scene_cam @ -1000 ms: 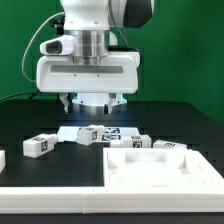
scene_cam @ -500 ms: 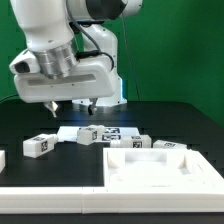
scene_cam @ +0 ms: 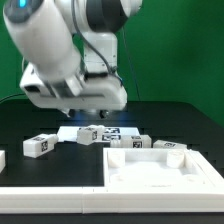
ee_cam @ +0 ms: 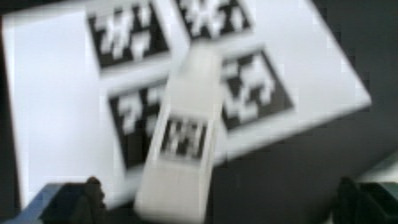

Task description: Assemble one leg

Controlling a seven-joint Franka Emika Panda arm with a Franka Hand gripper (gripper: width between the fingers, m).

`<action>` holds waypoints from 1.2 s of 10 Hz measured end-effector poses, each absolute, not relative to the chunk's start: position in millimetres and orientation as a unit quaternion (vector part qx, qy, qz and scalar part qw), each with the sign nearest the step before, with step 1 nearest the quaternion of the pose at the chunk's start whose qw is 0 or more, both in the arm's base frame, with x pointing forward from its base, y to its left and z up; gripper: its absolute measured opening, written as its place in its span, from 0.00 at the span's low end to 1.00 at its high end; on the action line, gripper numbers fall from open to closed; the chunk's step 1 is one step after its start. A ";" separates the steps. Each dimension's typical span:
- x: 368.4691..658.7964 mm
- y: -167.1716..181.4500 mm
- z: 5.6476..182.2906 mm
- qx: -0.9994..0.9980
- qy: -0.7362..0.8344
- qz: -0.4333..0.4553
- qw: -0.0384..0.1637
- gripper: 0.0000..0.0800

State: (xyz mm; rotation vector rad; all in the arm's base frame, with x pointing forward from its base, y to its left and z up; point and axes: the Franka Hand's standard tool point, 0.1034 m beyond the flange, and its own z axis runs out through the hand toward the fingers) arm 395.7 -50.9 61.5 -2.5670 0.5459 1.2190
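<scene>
The slanted white leg (ee_cam: 178,150) lies below my gripper's fingers on the marker board (ee_cam: 71,90), so it is too early to close. My gripper comes down first, then closes on the leg.
Several white legs with tag stickers lie in a row at mid-table: one apart (scene_cam: 38,145), two close together (scene_cam: 90,133) (scene_cam: 112,133), and one more (scene_cam: 135,141) (scene_cam: 170,145). My gripper (ee_cam: 222,205) is open and empty, with its dark fingertips (ee_cam: 80,200) far apart. In the wrist view a leg (ee_cam: 187,135) lies slantwise on the marker board (ee_cam: 71,90), below and between the jaws. In the exterior view the arm's hand (scene_cam: 75,95) hangs blurred above the row of legs, and its fingers do not show clearly.
The large flat white panel with raised rims (scene_cam: 165,168) lies at the front on the exterior view's right. The marker board (scene_cam: 68,131) lies under the middle legs. Another white part (scene_cam: 2,158) shows at the left edge. A green wall stands behind.
The arm has swung toward the exterior view's left and turned, with the hand a little lower over the legs. The legs and the panel have not moved.
</scene>
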 end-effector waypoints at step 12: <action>372.0 -54.6 11.1 -0.841 0.238 0.462 0.153 0.81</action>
